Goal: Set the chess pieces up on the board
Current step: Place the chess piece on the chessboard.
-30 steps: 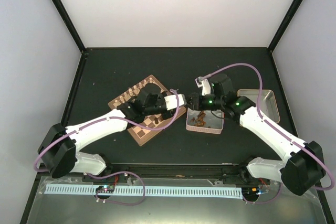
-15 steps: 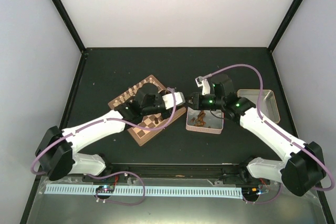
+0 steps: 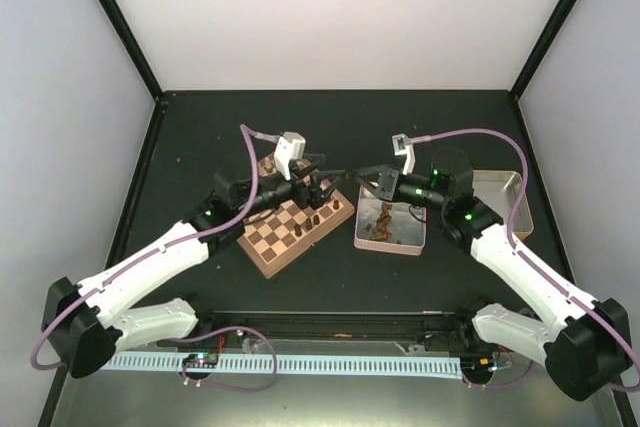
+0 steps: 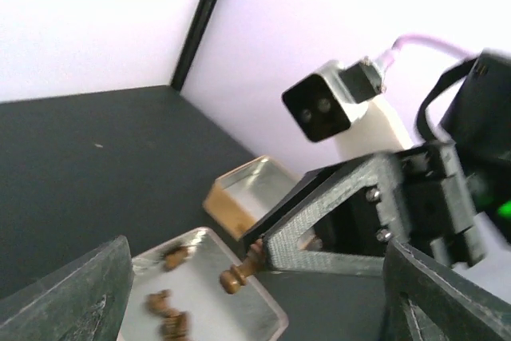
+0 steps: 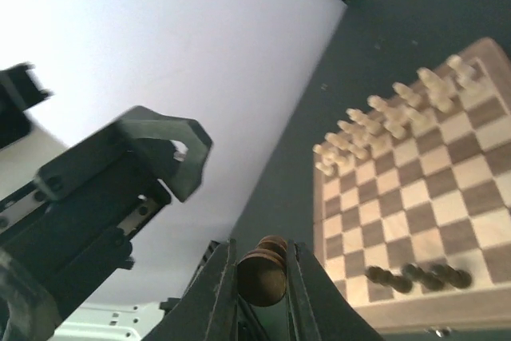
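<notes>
The dark brown chess piece should be grabbed next by its exposed head (image 3: 349, 176) with my left gripper, to leave the base of the piece free for the board (image 3: 268, 252).
My right gripper (image 5: 262, 277) is shut on a dark brown chess piece (image 5: 263, 271), held in the air above the far-left corner of the tin (image 3: 392, 244). In the left wrist view the same piece (image 4: 238, 275) sticks out from the right gripper's fingertips (image 4: 319, 233). Facing it a short way off is my left gripper (image 3: 325, 188), open and empty above the right edge of the board (image 3: 268, 252). Four dark pieces (image 3: 322, 213) stand on the board's right side. Pale pieces (image 5: 383, 121) line its far side.
The shallow tin holds several loose dark pieces (image 3: 385, 223). A second, empty tin (image 3: 503, 194) lies to its right near the right arm. Black posts and pale walls frame the dark table (image 3: 200, 137).
My left gripper has opened, lifted off the board and turned toward the right gripper. My right gripper has shut on a dark piece and risen from the tin.
</notes>
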Available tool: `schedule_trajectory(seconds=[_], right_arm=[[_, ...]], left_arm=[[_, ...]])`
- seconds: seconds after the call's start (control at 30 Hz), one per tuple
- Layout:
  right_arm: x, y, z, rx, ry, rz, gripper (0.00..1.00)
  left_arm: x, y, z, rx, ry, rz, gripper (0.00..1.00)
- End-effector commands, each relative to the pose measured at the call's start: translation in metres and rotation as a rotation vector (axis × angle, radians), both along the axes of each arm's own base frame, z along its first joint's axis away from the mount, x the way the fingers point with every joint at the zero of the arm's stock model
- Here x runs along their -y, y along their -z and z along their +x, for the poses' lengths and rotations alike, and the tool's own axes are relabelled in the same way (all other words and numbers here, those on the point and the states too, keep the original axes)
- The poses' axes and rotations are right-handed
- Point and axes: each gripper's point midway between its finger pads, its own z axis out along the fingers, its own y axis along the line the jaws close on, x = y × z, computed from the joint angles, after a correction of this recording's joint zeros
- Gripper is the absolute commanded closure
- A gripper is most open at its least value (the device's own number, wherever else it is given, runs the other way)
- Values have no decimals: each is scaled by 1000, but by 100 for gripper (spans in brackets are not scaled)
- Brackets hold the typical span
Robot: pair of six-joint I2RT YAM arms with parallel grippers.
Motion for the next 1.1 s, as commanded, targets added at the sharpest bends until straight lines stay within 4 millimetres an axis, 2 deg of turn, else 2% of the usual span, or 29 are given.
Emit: schedule_trajectory(seconds=[0.0,0.07,0.17,0.23,0.37,0.47,0.7,0.97,1.0,1.07], right_arm=[[-5,-51,-18,145,-99,178,92],[-7,-65,-26,176,-143,228,92],[-9,-77,-33,213,-191,253,92],[-10,-81,-36,238,-207,254,92],[-10,-86,-40,268,-222,256,92],[-10,-85,-40,272,-229,253,92],[-10,-85,-43,277,-239,263,92],[-10,-73,-38,259,-220,234,91],[-10,-72,-38,255,-217,231,90],[-9,-70,-37,254,-209,227,84]], left_arm=[[0,-29,-18,-316,79,-278,16],[-1,-29,-20,-411,93,-320,21],[4,-40,-33,-502,206,-399,28],[6,-55,-40,-515,288,-460,32],[9,-56,-43,-626,349,-494,41],[11,-58,-44,-649,391,-514,48],[17,-49,-41,-698,417,-501,63],[17,-52,-41,-695,430,-510,94],[17,-52,-41,-692,430,-511,98],[17,-51,-40,-687,420,-509,98]])
